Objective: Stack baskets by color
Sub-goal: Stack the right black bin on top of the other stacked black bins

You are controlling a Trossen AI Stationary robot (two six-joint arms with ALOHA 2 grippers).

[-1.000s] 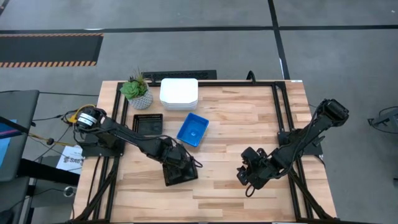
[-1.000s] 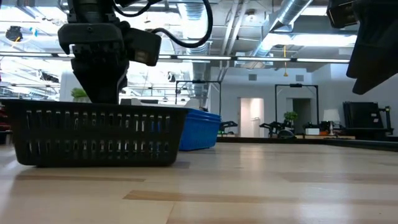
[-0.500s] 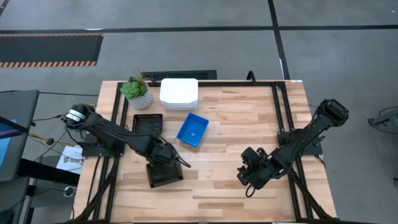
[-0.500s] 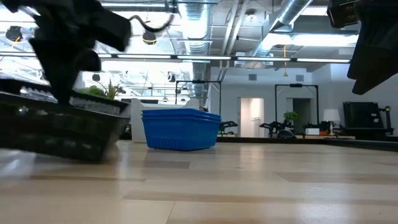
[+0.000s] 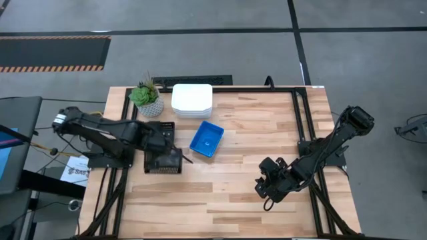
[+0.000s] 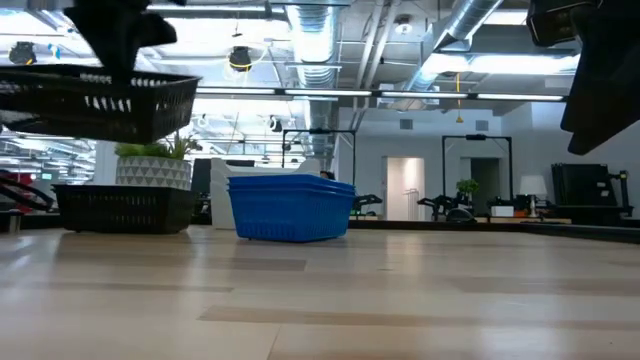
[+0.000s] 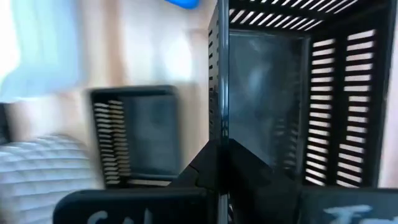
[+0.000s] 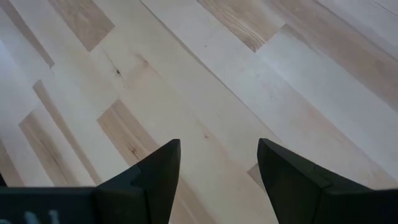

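My left gripper moves the held basket [image 5: 164, 163] over the standing black basket [image 5: 167, 127] next, before opening, since wood separates the held basket from the standing basket.
My left gripper [image 5: 157, 145] is shut on a black slotted basket [image 5: 165, 163], which hangs in the air [image 6: 100, 100] at the table's left. A second black basket [image 5: 160, 128] stands flat on the table just beyond it [image 6: 125, 208]. A blue basket [image 5: 207, 139] sits on the wood right of them. A stack of white baskets [image 5: 192, 100] stands at the far edge. My right gripper [image 5: 270, 188] hovers open over bare wood [image 8: 211, 168] at the near right. My left gripper pinches one slotted wall of the black basket at its rim [image 7: 219, 118], one finger inside the basket and one outside. The fingers come from above, pointing steeply down. The basket hangs below them, lifted clear of the table and almost level.
A small green plant in a white pot [image 5: 147, 98] stands at the far left, close behind the black baskets. A black metal frame [image 5: 303, 113] runs round the table. The wood between the blue basket and my right gripper is bare.
My left gripper has risen and gone toward the table's left and far edges, carrying the black basket. The basket stood on the table near the front middle; now it hangs clear, turned about, beside the second black basket.
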